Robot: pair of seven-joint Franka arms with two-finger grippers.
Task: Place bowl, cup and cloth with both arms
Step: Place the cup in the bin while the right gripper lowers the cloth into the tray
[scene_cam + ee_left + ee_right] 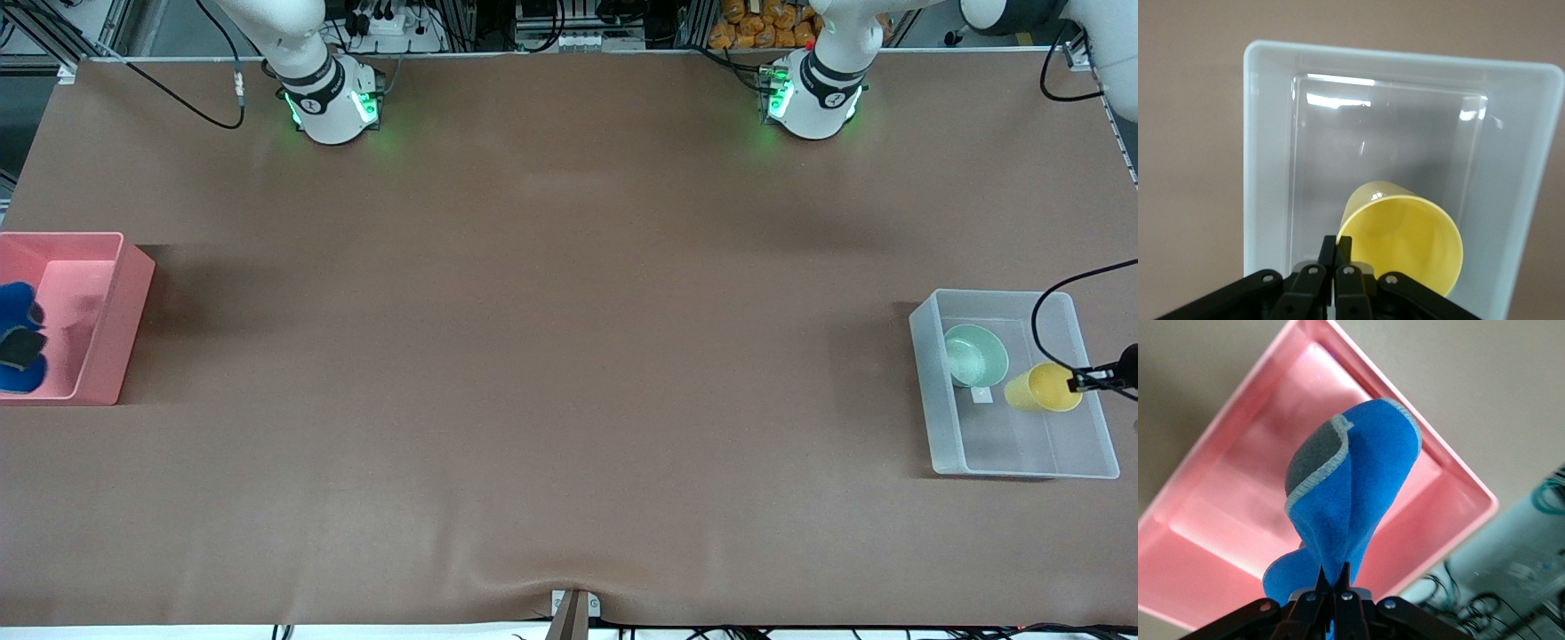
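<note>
The yellow cup's lower edge (1026,405) hangs above the clear bin's bottom and the cup would drop, so it is too early to open. My left gripper lowers the cup farther in next.
The yellow cup (1040,388) hangs tilted over the clear bin (942,444) at the left arm's end of the table. My left gripper (1078,382) is shut on its rim; the left wrist view shows the pinch (1338,248) on the cup (1405,247) above the bin's floor (1338,153). The mint-green bowl (975,354) sits in the same bin, beside the cup. My right gripper (1336,577) is shut on the blue cloth (1351,493), which hangs over the pink bin (1238,487). In the front view the cloth (13,307) shows at the picture's edge over that bin.
The pink bin (107,320) stands at the right arm's end of the table. Both arm bases (333,102) (813,98) stand along the table's edge farthest from the front camera. A black cable (1049,302) loops above the clear bin.
</note>
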